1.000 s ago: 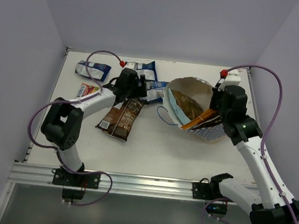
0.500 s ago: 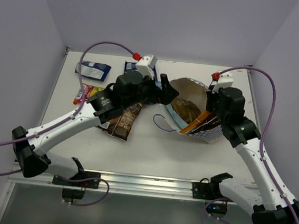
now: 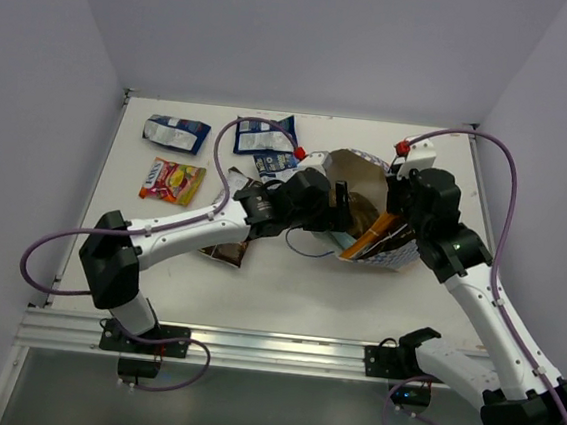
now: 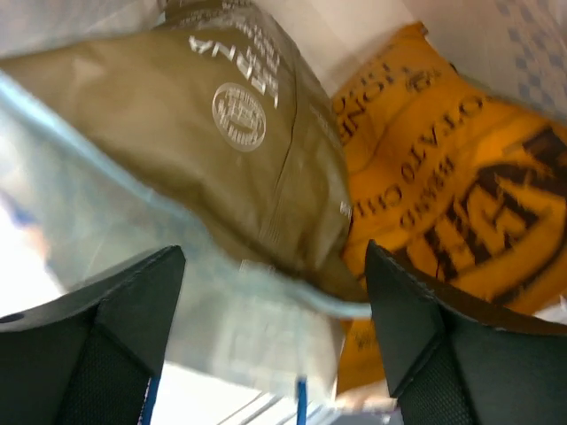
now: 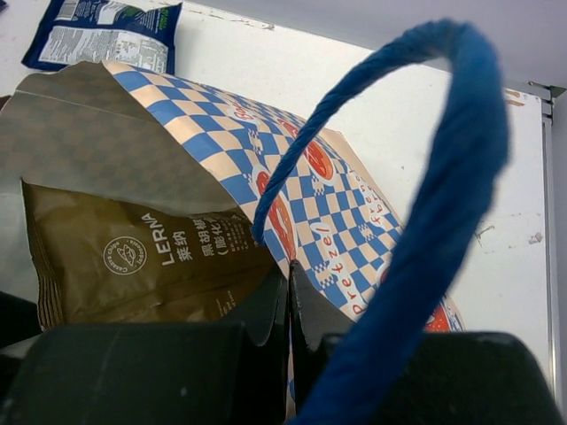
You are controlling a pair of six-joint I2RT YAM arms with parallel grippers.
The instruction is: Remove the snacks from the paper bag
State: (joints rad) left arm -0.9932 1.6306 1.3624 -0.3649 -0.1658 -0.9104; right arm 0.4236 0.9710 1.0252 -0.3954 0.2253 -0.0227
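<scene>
My left gripper will grab the olive-tan packet (image 4: 239,133) by its near end (image 4: 306,264) next. The packet's printed body then stays free to come out of the bag's opening.
The paper bag (image 3: 386,247) lies tilted, its mouth facing left, and my right gripper (image 3: 404,196) is shut on its far wall. In the right wrist view the jaws (image 5: 290,276) pinch the checkered wall (image 5: 354,221) beside the blue cord handle (image 5: 425,177). My left gripper (image 3: 341,208) stands open at the bag's mouth. Its wrist view shows the gripper (image 4: 272,257) wide open over the bag's pale rim (image 4: 221,310), facing an olive-tan packet (image 4: 239,133) and an orange packet (image 4: 461,195) inside. Nothing is between the fingers.
Snacks lie on the table left of the bag: a blue-and-white packet (image 3: 176,133), a blue packet (image 3: 266,136), a red-and-yellow packet (image 3: 173,181), and a dark brown chip bag (image 3: 227,251) partly under the left arm. Walls stand close on the table's three far sides.
My left arm has swung right, from above the packets to the bag's mouth, gripper open. The right gripper has kept its hold and the bag has shifted slightly left.
</scene>
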